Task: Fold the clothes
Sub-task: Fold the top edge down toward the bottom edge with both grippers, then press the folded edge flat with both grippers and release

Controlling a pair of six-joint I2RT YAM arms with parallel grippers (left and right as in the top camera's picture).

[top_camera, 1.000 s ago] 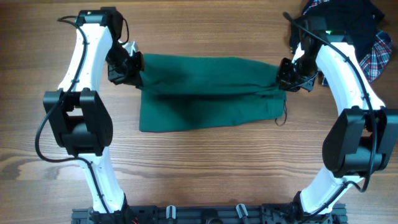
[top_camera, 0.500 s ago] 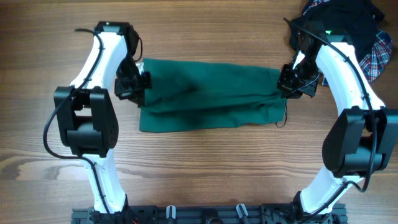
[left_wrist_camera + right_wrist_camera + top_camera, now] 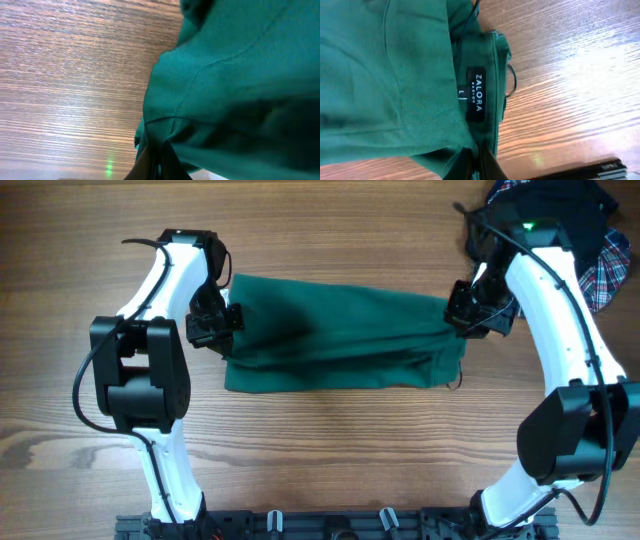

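Observation:
My left gripper can now release the green edge onto the garment's flat near half.
The dark green garment (image 3: 335,330) lies across the middle of the wooden table, its far half lifted and carried over the near half. My left gripper (image 3: 222,320) is shut on its left edge; the left wrist view shows green fabric (image 3: 235,75) pinched between the fingers (image 3: 157,162). My right gripper (image 3: 462,308) is shut on the right, waistband end. The right wrist view shows the waistband with a black label (image 3: 477,95), a thin drawstring cord (image 3: 512,82) and the fingers (image 3: 479,162) closed on the cloth.
A pile of black clothes (image 3: 560,210) and a red-blue-white plaid garment (image 3: 605,265) lies at the table's far right corner, just behind my right arm. The arm bases stand at the near edge.
Both grippers have moved toward the near side, dragging the lifted far half of the green garment further over the near half. The left gripper also shifted slightly right.

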